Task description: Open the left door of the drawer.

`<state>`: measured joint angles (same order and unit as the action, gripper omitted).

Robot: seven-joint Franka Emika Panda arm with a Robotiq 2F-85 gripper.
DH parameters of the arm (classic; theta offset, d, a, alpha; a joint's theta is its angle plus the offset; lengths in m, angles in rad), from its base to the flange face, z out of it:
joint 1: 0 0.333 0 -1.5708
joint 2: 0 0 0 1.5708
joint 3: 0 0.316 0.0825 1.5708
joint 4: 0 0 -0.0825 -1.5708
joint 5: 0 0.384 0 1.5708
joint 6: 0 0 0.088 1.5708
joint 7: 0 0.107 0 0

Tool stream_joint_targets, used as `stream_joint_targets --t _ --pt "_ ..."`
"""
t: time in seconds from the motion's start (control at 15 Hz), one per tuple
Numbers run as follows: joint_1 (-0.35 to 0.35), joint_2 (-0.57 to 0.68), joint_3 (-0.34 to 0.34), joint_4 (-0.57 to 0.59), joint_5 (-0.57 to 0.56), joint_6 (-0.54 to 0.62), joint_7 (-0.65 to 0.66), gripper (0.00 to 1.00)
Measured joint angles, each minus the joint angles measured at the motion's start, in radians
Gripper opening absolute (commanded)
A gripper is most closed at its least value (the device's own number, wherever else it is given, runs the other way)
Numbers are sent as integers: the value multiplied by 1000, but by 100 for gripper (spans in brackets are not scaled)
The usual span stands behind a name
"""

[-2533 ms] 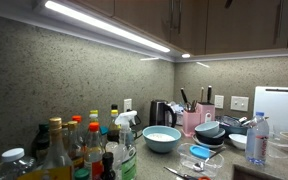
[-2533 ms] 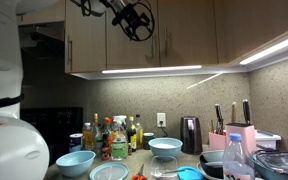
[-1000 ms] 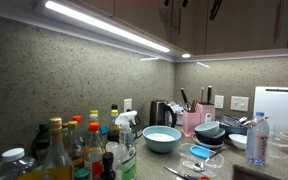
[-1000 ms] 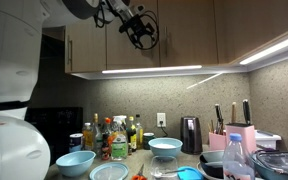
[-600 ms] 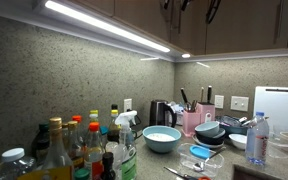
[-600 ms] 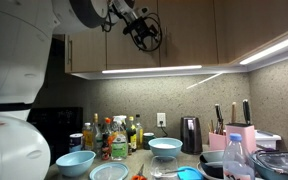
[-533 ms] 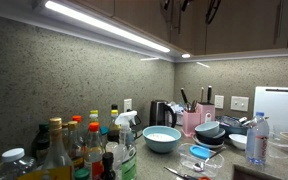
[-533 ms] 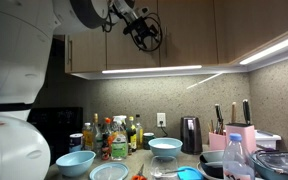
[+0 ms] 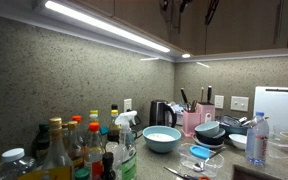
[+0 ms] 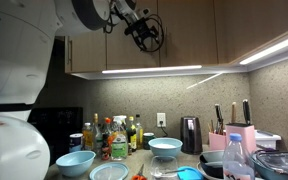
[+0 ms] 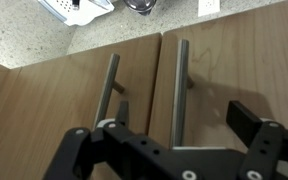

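My gripper has one finger on each side of the left door's slim metal bar handle. Next it should grab that handle to pull the door (image 11: 239,70) open.
The drawer is a row of wooden wall cabinets (image 10: 189,35) above the counter, also seen in an exterior view (image 9: 249,25). The wrist view looks upside down, with the counter at its top. There the left door (image 11: 239,70) carries a slim metal bar handle (image 11: 181,70) beside the seam. The matching door (image 11: 54,110) has its own handle (image 11: 109,85). My gripper (image 11: 183,113) is open, one finger on each side of the left door's handle, not closed on it. The gripper shows in both exterior views (image 10: 144,35) (image 9: 191,8) close to the cabinet front. Both doors are shut.
Far below, the counter holds several bottles (image 9: 79,145), blue bowls (image 9: 162,139) (image 10: 165,147), a kettle (image 10: 190,134), a pink knife block (image 9: 194,118), stacked dishes (image 9: 212,133), a water bottle (image 9: 257,140) and a white cutting board (image 9: 279,108). A light strip (image 10: 151,70) runs under the cabinets.
Over 2.5 s the gripper moved down and across the cabinet front toward the handle, and came into the exterior view that first lacked it. In the last half second it hardly moved.
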<state>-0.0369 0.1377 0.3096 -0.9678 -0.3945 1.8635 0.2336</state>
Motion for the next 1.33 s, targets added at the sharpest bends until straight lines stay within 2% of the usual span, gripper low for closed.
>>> stream_joint_targets --t 0.2,0.4,0.47,0.53,0.8,1.2,1.33 --pt "-4 9 -1 14 21 1 -52 100" --pt "-22 31 -1 44 101 1 -144 100" --pt "-30 42 -1 57 136 0 -182 75" --pt "-36 54 -1 71 168 -2 -216 73" --pt "-37 94 7 120 236 -30 -276 47" --pt "-21 102 0 154 173 -70 -261 8" --pt "-11 98 -4 159 128 -70 -239 4"
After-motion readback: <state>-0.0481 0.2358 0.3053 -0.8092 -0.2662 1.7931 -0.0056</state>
